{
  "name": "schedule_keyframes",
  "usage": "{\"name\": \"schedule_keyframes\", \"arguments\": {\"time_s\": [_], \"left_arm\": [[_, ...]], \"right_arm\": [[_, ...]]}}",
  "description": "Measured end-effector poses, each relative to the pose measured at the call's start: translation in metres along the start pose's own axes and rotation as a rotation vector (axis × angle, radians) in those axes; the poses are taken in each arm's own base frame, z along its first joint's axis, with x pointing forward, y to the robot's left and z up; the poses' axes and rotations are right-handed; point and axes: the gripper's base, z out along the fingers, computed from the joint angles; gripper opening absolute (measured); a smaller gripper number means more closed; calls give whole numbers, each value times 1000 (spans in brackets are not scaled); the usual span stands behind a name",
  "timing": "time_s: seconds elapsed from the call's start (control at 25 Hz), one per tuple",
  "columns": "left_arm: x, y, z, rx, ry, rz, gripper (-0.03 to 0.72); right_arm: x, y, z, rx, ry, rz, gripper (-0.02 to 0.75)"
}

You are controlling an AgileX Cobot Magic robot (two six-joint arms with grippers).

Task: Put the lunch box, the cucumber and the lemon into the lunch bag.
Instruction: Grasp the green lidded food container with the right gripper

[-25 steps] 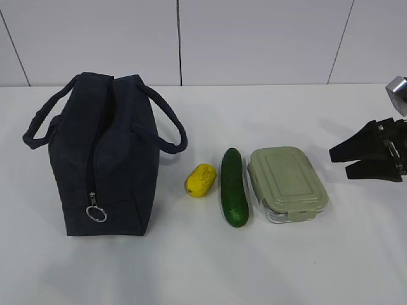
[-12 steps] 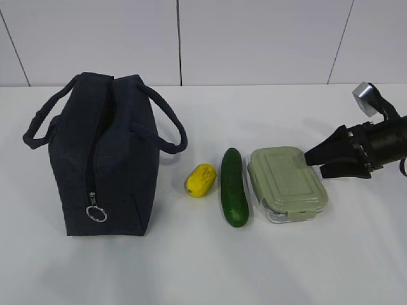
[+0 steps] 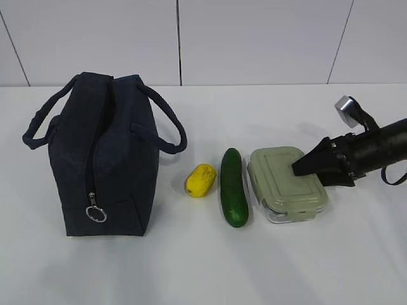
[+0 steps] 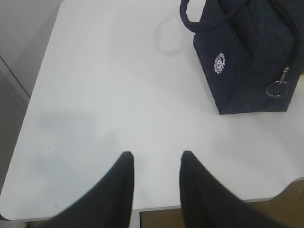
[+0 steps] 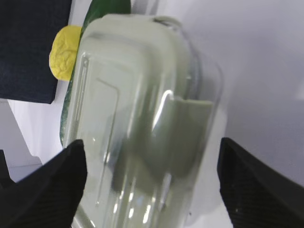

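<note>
The lunch bag has broad sides that stretch wide, so my left gripper should next take hold of it by the fabric edge of its opening.
The navy lunch bag stands at the left, its top zipper open and its ring pull low on the near end; it also shows in the left wrist view. The yellow lemon, the dark green cucumber and the lunch box with its sage-green lid lie in a row to its right. My right gripper is open, its tips over the lunch box's right end, jaws wide on either side of the box. My left gripper is open and empty over bare table, away from the bag.
The white table carries everything. Its near-left edge shows in the left wrist view, just under my left gripper. A white panelled wall stands behind the table.
My right gripper has moved left from the table's right edge to the lunch box, its open tips now over the box's right end. The objects and the bag have not moved.
</note>
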Motion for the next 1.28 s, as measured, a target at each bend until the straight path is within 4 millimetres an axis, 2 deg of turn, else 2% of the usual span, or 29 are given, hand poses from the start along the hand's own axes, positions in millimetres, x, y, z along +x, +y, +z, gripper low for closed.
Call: {"name": "schedule_keyframes", "arguments": {"time_s": [0.24, 0.8, 1.28], "left_arm": [[0, 0, 0, 0, 0, 0, 236], [0, 0, 0, 0, 0, 0, 236], [0, 0, 0, 0, 0, 0, 236]], "right_arm": [[2, 0, 18, -24, 42, -3, 646], [2, -3, 20, -46, 42, 5, 622], [0, -1, 19, -67, 29, 11, 438]]}}
